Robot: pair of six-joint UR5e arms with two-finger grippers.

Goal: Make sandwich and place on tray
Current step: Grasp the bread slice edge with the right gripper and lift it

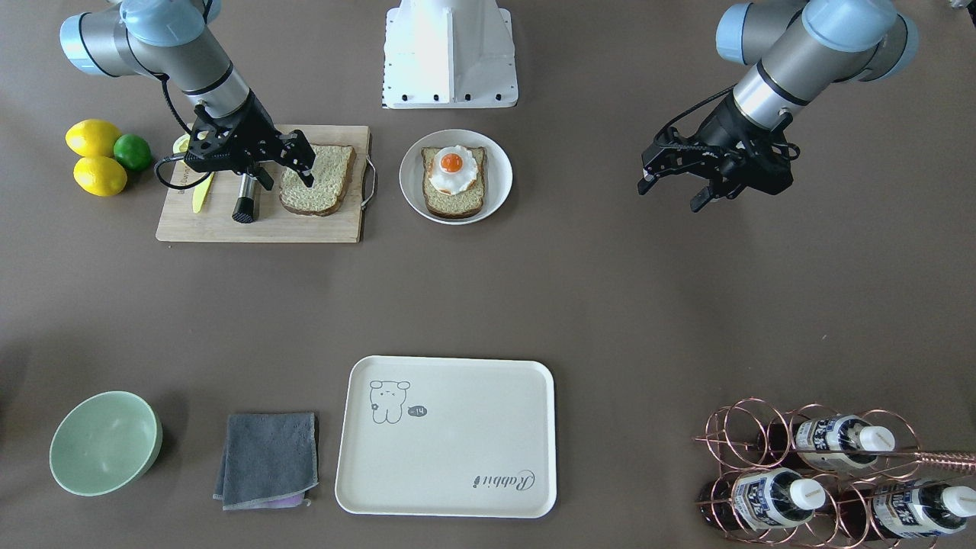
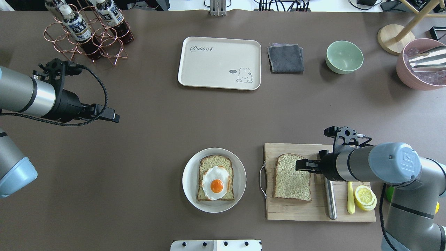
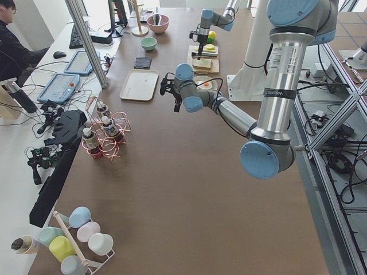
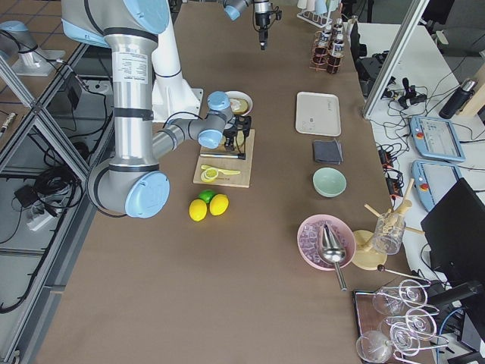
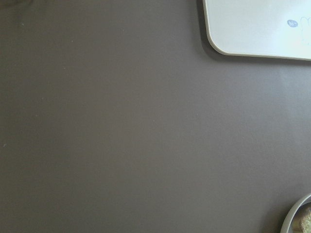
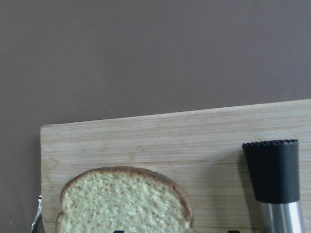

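I will grip the slice by its crust edge (image 1: 286, 187) beside the steel-handled tool with my right gripper next. Then the bread can top the egg (image 1: 452, 168).
A round white plate (image 1: 499, 171) holds one bread slice (image 1: 455, 202) with a fried egg (image 1: 452, 168) on top; it also shows in the overhead view (image 2: 240, 174). A second bread slice (image 1: 320, 179) (image 2: 291, 179) lies on the wooden cutting board (image 1: 259, 225). My right gripper (image 1: 288, 183) (image 2: 300, 164) hangs open over this slice's edge, holding nothing; the right wrist view shows the slice (image 6: 126, 204) just below. My left gripper (image 1: 669, 198) (image 2: 116, 118) is open and empty above bare table. The cream tray (image 1: 446, 435) (image 2: 219, 62) lies empty at the far side.
A steel-handled tool (image 2: 329, 198), a yellow knife (image 2: 351, 202) and lemon slices (image 2: 364, 197) lie on the board. Two lemons (image 1: 95, 156) and a lime (image 1: 133, 151) sit beside it. A grey cloth (image 1: 268, 457), green bowl (image 1: 103, 442), bottle rack (image 1: 823, 473) and pink bowl (image 2: 421, 64) line the far edge.
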